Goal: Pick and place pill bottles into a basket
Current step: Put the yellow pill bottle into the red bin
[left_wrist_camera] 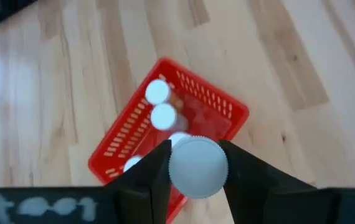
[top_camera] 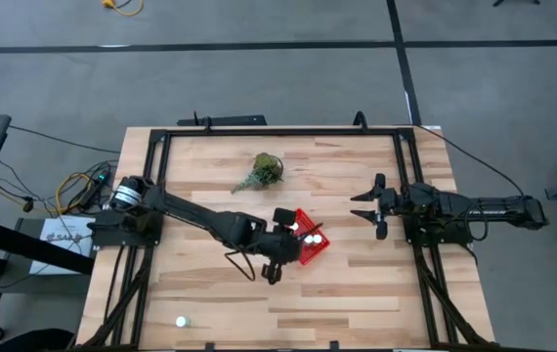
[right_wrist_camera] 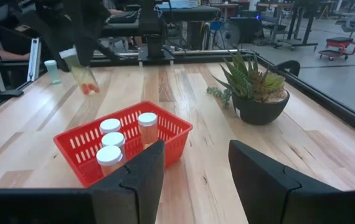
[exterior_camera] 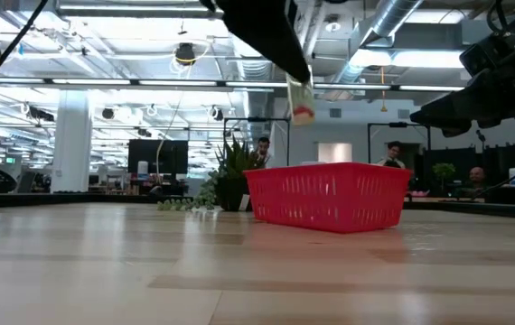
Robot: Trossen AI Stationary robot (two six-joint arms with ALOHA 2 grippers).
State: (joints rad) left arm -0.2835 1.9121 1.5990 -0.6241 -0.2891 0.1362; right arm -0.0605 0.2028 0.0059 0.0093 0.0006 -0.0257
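The robot should lower the pill bottle into the basket before its left gripper lets go, because the bottle is still hanging above the red basket (left_wrist_camera: 199, 118).
The red basket (top_camera: 314, 250) stands on the table's middle; it also shows in the low view (exterior_camera: 325, 194) and in the left wrist view (left_wrist_camera: 116, 140). Several white-capped pill bottles (right_wrist_camera: 110, 140) stand in it. My left gripper (top_camera: 298, 235) hovers over the basket, shut on another pill bottle (left_wrist_camera: 197, 167). This bottle hangs above the basket in the low view (exterior_camera: 301, 101). One bottle (top_camera: 182, 321) stands alone near the table's near left corner. My right gripper (top_camera: 364, 207) is open and empty to the right of the basket. My left gripper pinches the bottle at its white cap (left_wrist_camera: 197, 149) between its two fingers, one on each side. The fingers point down from above. The bottle hangs tilted below them (right_wrist_camera: 83, 76), lifted clear above the basket, its red pills at the low end.
A green leafy plant in a dark pot (top_camera: 264, 171) stands toward the far side of the table, behind the basket; it also shows in the right wrist view (right_wrist_camera: 255, 93). A black frame (top_camera: 259, 130) runs around the table's edges. Bare wood lies near the front edge.
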